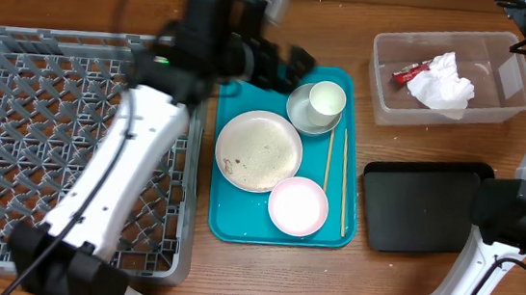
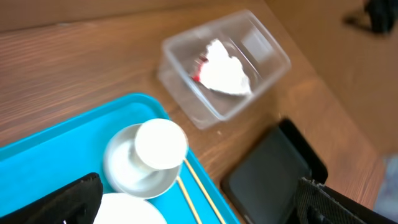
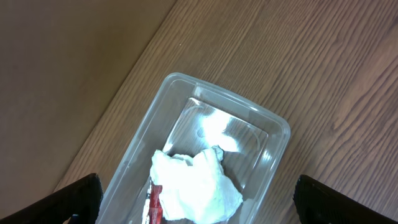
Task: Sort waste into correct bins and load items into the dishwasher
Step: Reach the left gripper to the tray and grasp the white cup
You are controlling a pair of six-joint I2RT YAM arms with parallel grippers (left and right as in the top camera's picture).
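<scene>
The cup's body should stay free to tip and load among the dish rack's wires, so my left gripper should next grab the white cup by its side at the rim (image 1: pixel 341 105) (image 2: pixel 181 144).
On the teal tray (image 1: pixel 227 223) lie a round plate (image 1: pixel 259 150) with whitish food scraps, a small white-pink bowl (image 1: pixel 298 207), chopsticks (image 1: pixel 345 180) and a white cup (image 1: pixel 327 98) standing in a grey bowl (image 1: pixel 297 115). My left gripper (image 1: pixel 295 65) hovers over the tray's far left corner, open and empty; its wrist view shows the cup (image 2: pixel 161 143) in the bowl (image 2: pixel 121 171) ahead of the jaws (image 2: pixel 199 211). The clear tub (image 1: pixel 507 79) holds the napkin (image 1: pixel 441 82) and the red wrapper (image 1: pixel 408 74). My right gripper (image 3: pixel 199 208) is open above the tub (image 3: pixel 261 162).
The grey dish rack (image 1: pixel 60 147) stands left of the teal tray, with my left arm reaching across it. The black tray (image 1: pixel 422 206) lies right of the teal tray, in front of the tub. My right arm stands along the table's right edge.
</scene>
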